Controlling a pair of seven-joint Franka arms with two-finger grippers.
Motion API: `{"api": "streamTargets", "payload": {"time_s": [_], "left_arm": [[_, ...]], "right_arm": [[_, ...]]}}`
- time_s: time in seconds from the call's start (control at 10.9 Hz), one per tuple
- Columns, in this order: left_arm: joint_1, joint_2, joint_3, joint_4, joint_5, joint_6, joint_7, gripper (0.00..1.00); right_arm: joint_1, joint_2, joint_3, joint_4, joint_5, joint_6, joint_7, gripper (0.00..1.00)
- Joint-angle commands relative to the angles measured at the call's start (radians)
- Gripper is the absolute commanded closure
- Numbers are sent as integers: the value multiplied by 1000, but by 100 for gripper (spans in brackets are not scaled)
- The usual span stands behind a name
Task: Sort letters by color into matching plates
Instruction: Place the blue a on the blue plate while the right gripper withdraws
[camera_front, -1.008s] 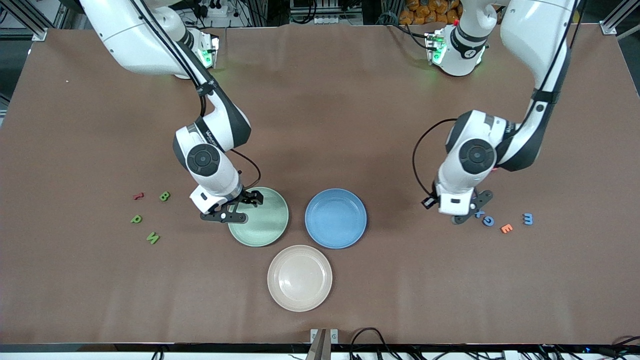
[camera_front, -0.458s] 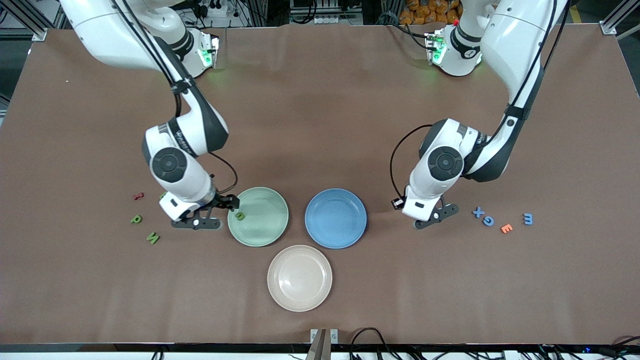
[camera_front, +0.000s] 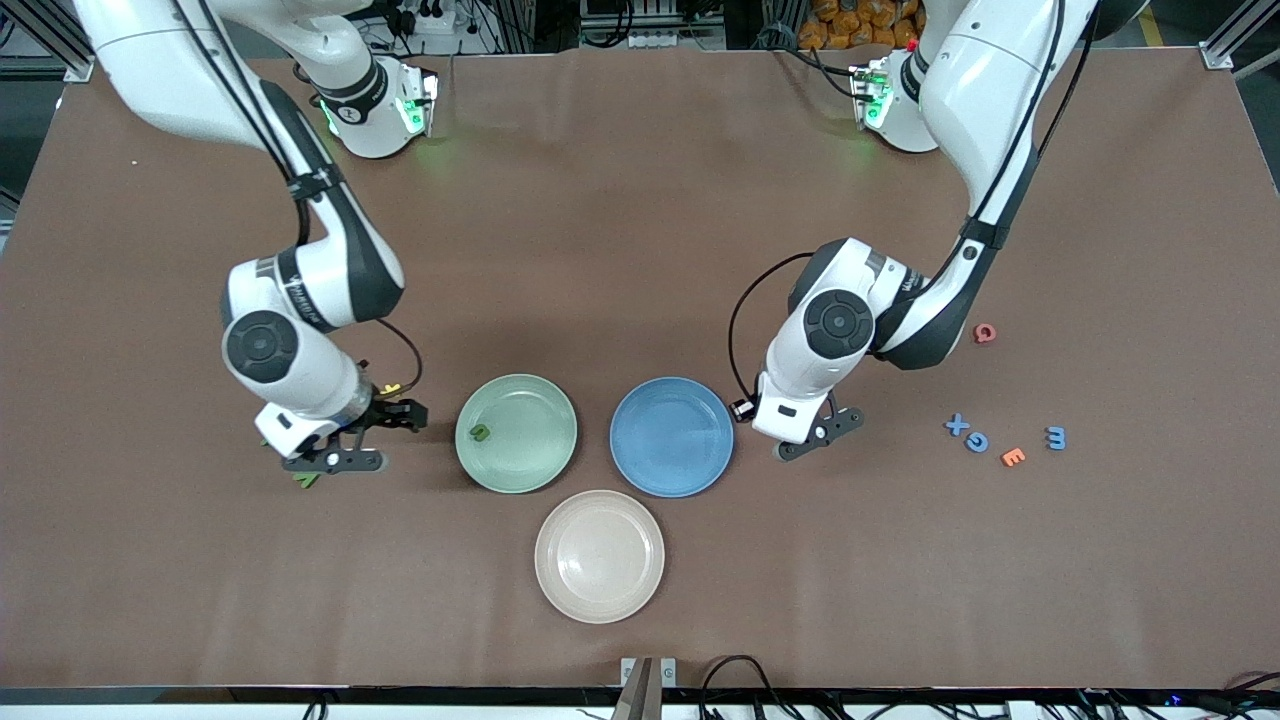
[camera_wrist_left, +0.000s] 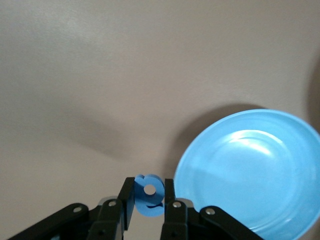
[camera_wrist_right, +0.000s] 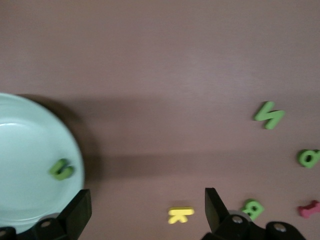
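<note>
The blue letter (camera_wrist_left: 143, 200) is short of the blue plate's rim (camera_wrist_left: 183, 154), so if I opened now, the letter would miss. My left gripper needs to keep holding it and move about 10 cm across, over the plate, and about 2 cm up before letting go.
My left gripper (camera_front: 815, 437) (camera_wrist_left: 149, 197) is shut on a blue letter (camera_wrist_left: 149, 194), well above the table beside the blue plate (camera_front: 671, 436) (camera_wrist_left: 250, 175), on the side toward the left arm's end. Three more blue letters (camera_front: 977, 441) lie farther toward that end. My right gripper (camera_front: 368, 438) (camera_wrist_right: 146, 210) is open and holds nothing. It hangs over the table beside the pale green plate (camera_front: 530, 455) (camera_wrist_right: 30, 165). One green letter (camera_front: 479, 432) (camera_wrist_right: 61, 169) lies in that plate. A green N (camera_wrist_right: 269, 115) (camera_front: 306, 479), a green B (camera_wrist_right: 251, 208) and another green letter (camera_wrist_right: 309, 157) lie loose.
A beige-pink plate (camera_front: 599, 556) sits nearer the front camera than the other two plates. A yellow K (camera_wrist_right: 180, 215) lies between the right gripper's fingers on the table. A red letter (camera_wrist_right: 309, 208), an orange E (camera_front: 1012, 457) and a red Q (camera_front: 986, 333) are scattered.
The right gripper left a green letter in the green plate and moved off toward the right arm's end. The left gripper carried a blue letter from the letter cluster toward the blue plate.
</note>
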Motion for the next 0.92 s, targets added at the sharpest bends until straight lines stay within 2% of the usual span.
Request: {"api": "streamTargets", "payload": {"time_s": [0.0, 0.46, 0.64, 0.73, 0.83], "left_arm": [[-38, 47, 4, 90, -89, 2, -72, 100], [-95, 64, 4, 92, -129, 191, -183, 100], [-112, 75, 5, 92, -129, 236, -213, 100], [-112, 77, 8, 93, -127, 242, -209, 57], [-112, 77, 13, 92, -117, 242, -188, 1]], "right_arm": [[-109, -12, 12, -14, 13, 5, -28, 0], [-211, 38, -10, -12, 18, 129, -28, 0], [-218, 50, -10, -12, 16, 135, -14, 0], [-231, 55, -20, -12, 16, 138, -10, 0], [-232, 66, -37, -11, 18, 152, 7, 0]]}}
